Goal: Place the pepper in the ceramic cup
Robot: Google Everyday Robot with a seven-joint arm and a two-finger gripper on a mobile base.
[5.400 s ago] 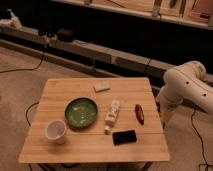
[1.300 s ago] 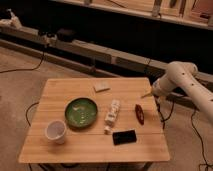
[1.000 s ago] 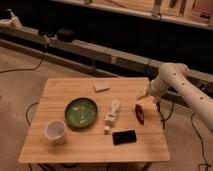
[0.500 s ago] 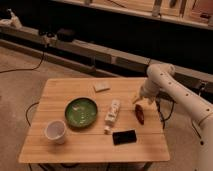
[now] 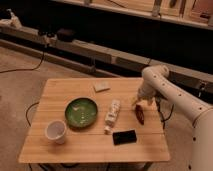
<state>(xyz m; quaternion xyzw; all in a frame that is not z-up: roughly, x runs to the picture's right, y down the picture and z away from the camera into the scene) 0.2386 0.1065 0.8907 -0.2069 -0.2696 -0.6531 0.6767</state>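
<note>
My gripper grabs the pepper by its broad stem end point(image 5: 139, 108) next, to place it in the ceramic cup point(image 5: 55, 131).
The dark red pepper point(image 5: 139, 115) lies on the right side of the wooden table point(image 5: 60, 95), pointing towards the front edge. My gripper point(image 5: 136, 103) hangs open from the white arm just above the pepper's far end and holds nothing. Far off at the front left corner, the white ceramic cup point(image 5: 55, 131) stands upright.
A round green plate point(image 5: 81, 111) sits left of centre. A white tube-like bottle point(image 5: 112, 115) lies between the plate and the pepper. In front of the pepper a black phone point(image 5: 124, 136) lies flat, and a white card point(image 5: 101, 86) rests near the back edge.
My arm has swung in from the right and lowered, bringing the gripper over the table to just above the pepper. The objects on the table have not moved.
</note>
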